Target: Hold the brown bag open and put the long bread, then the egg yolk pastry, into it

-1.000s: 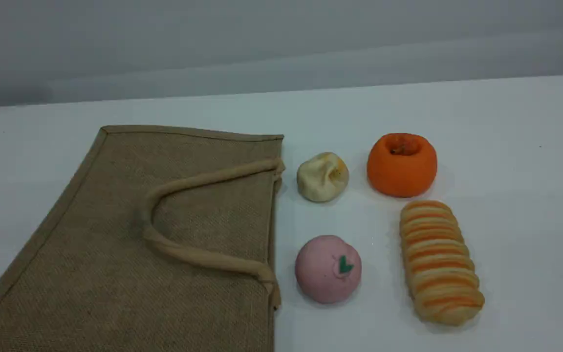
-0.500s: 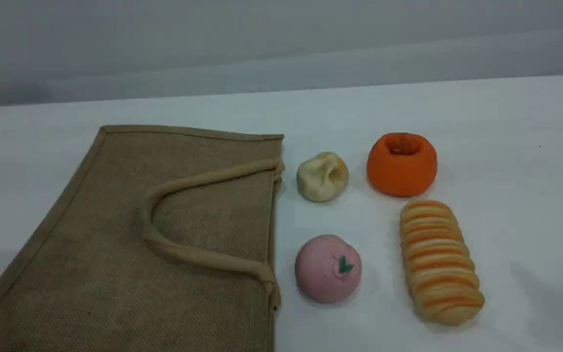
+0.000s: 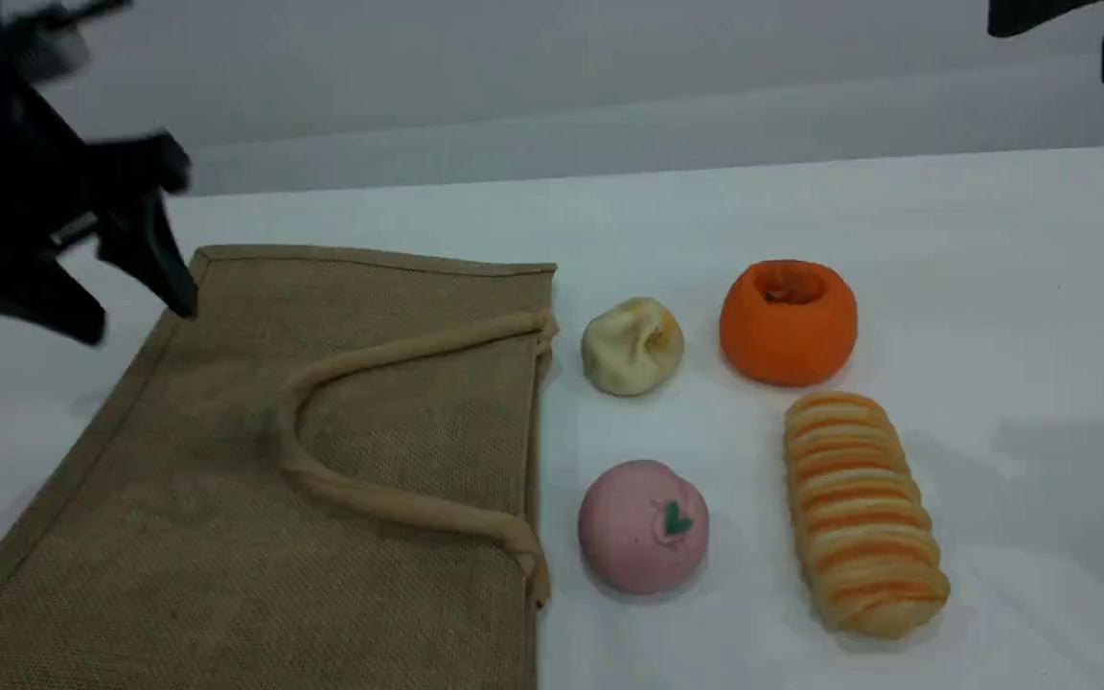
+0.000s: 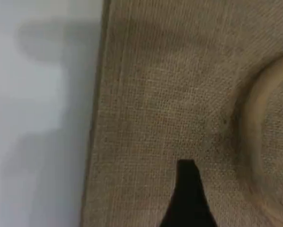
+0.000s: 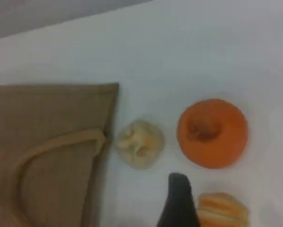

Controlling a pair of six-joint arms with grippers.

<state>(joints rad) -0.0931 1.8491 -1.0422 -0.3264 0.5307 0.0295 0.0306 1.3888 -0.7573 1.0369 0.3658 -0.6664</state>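
Observation:
The beige handle loop is the only part that stands up from the flat bag, so my left gripper should pinch the brown bag (image 3: 226,537) by that loop next.
The brown bag (image 3: 226,537) lies flat on the left of the table, its mouth edge facing right and one beige handle (image 3: 370,500) resting on top. The long bread (image 3: 859,513) lies at the right. The egg yolk pastry (image 3: 632,345) sits just right of the bag's mouth. My left gripper (image 3: 135,321), blurred, hovers open over the bag's far left corner. Its fingertip (image 4: 189,198) shows above the bag's weave (image 4: 170,94). My right gripper (image 3: 1055,48) is high at the top right, open, holding nothing. Its fingertip (image 5: 179,203) is above the pastry (image 5: 140,143) and bread (image 5: 223,208).
An orange ball (image 3: 788,321) with a dimpled top stands behind the bread. A pink ball (image 3: 643,527) with a green mark sits in front of the pastry, near the bag's mouth. White table (image 3: 1022,287) extends right of the foods.
Both arms have come into the scene view: the left from the left side, down to the bag's far left corner, the right at the top right. Bag and foods have not moved.

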